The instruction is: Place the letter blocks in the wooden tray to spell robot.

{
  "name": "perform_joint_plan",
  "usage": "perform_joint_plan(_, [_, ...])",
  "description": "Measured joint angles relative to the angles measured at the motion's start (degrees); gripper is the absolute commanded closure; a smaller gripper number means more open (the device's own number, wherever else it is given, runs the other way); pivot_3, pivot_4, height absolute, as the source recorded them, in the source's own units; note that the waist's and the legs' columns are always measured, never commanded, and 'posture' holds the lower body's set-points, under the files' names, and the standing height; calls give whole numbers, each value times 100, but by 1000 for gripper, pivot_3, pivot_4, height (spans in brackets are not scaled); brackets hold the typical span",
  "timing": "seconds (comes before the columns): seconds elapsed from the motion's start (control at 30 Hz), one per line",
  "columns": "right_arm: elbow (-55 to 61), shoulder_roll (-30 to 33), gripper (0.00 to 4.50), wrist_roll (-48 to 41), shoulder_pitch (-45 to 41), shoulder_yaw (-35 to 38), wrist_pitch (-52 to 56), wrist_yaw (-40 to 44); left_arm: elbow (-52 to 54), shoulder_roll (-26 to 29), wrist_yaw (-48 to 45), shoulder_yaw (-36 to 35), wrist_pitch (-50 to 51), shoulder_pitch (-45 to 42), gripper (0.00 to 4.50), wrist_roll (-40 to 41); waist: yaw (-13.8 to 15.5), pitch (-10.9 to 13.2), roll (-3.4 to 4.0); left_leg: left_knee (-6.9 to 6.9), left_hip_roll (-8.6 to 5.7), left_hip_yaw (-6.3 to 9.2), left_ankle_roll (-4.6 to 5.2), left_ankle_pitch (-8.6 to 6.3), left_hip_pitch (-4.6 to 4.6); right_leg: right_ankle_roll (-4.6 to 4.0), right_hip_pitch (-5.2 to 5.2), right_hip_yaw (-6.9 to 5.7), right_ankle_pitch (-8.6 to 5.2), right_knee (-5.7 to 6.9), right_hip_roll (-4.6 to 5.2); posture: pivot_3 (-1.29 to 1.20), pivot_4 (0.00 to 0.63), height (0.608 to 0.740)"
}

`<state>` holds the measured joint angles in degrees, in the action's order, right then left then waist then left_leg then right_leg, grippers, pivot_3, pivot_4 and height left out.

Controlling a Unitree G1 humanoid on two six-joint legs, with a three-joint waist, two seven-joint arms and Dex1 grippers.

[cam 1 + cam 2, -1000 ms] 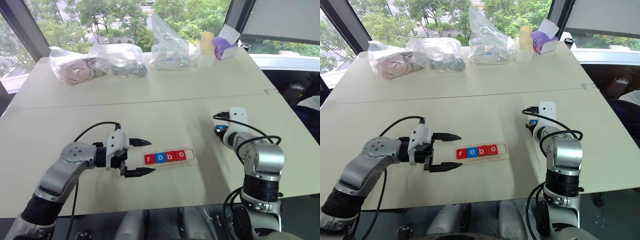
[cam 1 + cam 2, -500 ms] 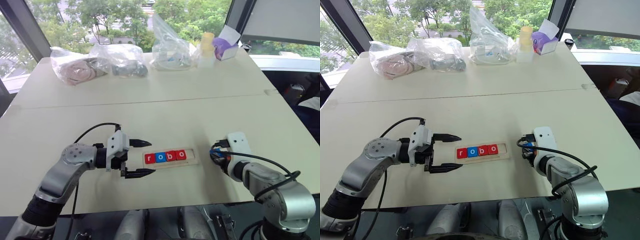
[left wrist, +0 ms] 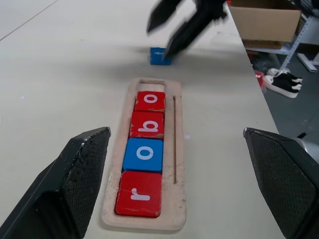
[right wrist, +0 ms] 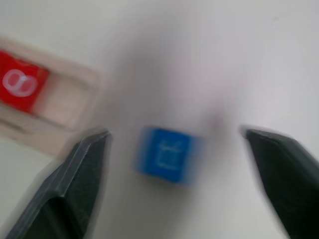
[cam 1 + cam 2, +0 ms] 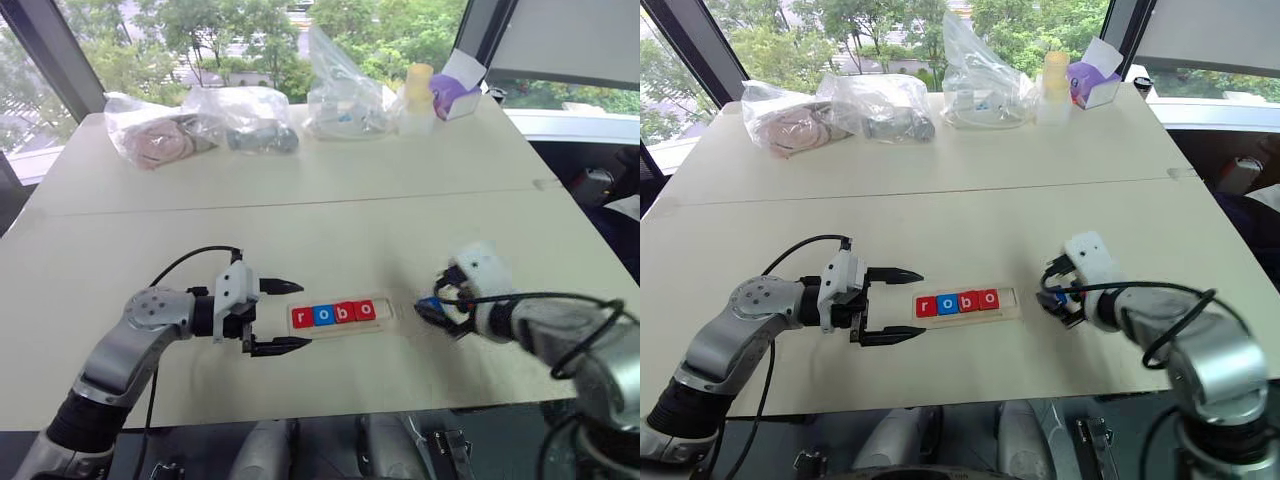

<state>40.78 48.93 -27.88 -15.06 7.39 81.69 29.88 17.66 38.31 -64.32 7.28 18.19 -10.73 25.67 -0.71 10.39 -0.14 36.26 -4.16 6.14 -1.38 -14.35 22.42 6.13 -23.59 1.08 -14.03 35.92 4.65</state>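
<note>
The robot's right gripper should next grab the blue t block [image 3: 160, 56] by its two sides. Then it can finish spelling robot in the tray.
The wooden tray [image 5: 340, 315] lies near the table's front edge. It holds four letter blocks [image 3: 144, 154] reading r, o, b, o, and its right end slot [image 4: 64, 107] is empty. A blue block with a t [image 4: 167, 154] lies flat on the table just right of the tray, also seen as the blue t block [image 3: 160, 56]. My right gripper [image 5: 432, 310] hovers over it, open, with a finger on either side and clear of it. My left gripper [image 5: 303, 314] stands open at the tray's left end, holding nothing.
Several clear plastic bags [image 5: 245, 120] line the table's far side, with a yellow-capped bottle [image 5: 415, 100] and a purple box [image 5: 455, 90] beside them. A seam [image 5: 300, 205] runs across the tabletop. The front edge lies close in front of the tray.
My right arm swung from the table's right side in toward the tray with the blue block, rolled its wrist and opened; the block now lies on the table. The left gripper stayed still.
</note>
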Motion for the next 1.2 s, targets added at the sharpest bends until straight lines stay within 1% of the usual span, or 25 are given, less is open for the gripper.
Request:
perform_joint_plan(0.07, [-516,482,20,83,7,-116,-896,611,-57,-13,-10,2,0,-39,0,-8,-1,-1,-13,-1,5,6,1,-1,-2,8,8,-9,3,-8,-5,0,150,740])
perform_joint_plan(0.1, [-897,773,20,218,66,-287,-1621,1043,-82,-21,-17,13,0,-71,0,-15,-1,0,-12,-2,2,4,1,-1,-1,11,7,-8,4,-9,-1,0,150,740])
perform_joint_plan(0.17, [-1678,1142,20,588,195,-565,-3194,1906,-92,-22,-30,16,-8,-96,0,-18,-5,1,-13,-1,2,-1,5,-3,-1,14,12,-7,6,-22,0,0,150,740])
perform_joint_plan(0.27, [-2498,1289,20,865,223,-805,-4815,2917,-138,-31,-36,23,-8,-140,0,-22,-7,2,-15,0,2,-2,7,-5,0,15,13,-4,7,-27,1,0,150,740])
perform_joint_plan(0.37, [-3340,1274,20,1194,66,-1183,-5948,3585,-149,-37,-35,25,-19,-161,0,-25,-12,2,-14,1,2,-3,7,-5,-2,14,12,0,8,-25,1,0,150,740])
perform_joint_plan(0.5, [-4110,1089,20,1481,-185,-1508,-6736,4145,-145,-34,-28,24,-26,-143,0,-23,-6,4,-11,0,2,1,6,-5,-2,12,11,1,8,-24,1,0,150,740])
perform_joint_plan(0.67, [-4607,821,20,1709,-348,-1642,-7260,4346,-111,-10,-37,20,-25,-122,0,-18,8,4,-11,1,2,2,5,-5,-1,11,11,3,8,-25,3,0,150,740])
perform_joint_plan(0.77, [-4790,700,20,1760,-376,-1654,-7368,4419,-98,2,-43,19,-23,-117,0,-16,11,4,-10,1,1,2,4,-5,-1,11,11,4,8,-24,4,0,150,740])
perform_joint_plan(0.8, [-4811,665,261,1768,-394,-1653,-7391,4430,-97,5,-43,19,-22,-118,0,-16,11,4,-10,0,1,3,5,-5,-1,11,11,4,9,-24,4,0,150,740])
perform_joint_plan(0.87, [-4877,599,888,1795,-411,-1652,-7469,4461,-96,8,-44,19,-17,-118,0,-15,4,4,-10,0,2,3,4,-5,-2,10,11,4,9,-24,3,0,150,740])
perform_joint_plan(0.97, [-4889,577,2380,1819,-412,-1651,-7522,4473,-96,21,-46,19,-9,-119,0,-14,6,4,-10,1,2,3,4,-5,-2,10,11,4,9,-23,3,0,150,740])
perform_joint_plan(1.0, [-4889,563,2942,1819,-417,-1650,-7531,4474,-96,26,-47,19,-6,-119,0,-14,6,4,-10,1,2,3,4,-5,-2,9,11,4,9,-23,3,0,150,740])
perform_joint_plan(1.03, [-4889,552,3385,1819,-421,-1647,-7546,4475,-96,29,-47,19,-3,-119,0,-14,7,4,-10,1,1,3,4,-5,-2,9,11,5,9,-23,3,0,150,740])
perform_joint_plan(1.2, [-4873,463,3392,1826,-474,-1627,-7452,4369,-92,30,-45,19,9,-127,0,-10,0,4,-10,2,2,3,3,-4,-3,8,10,6,10,-21,3,0,150,740])
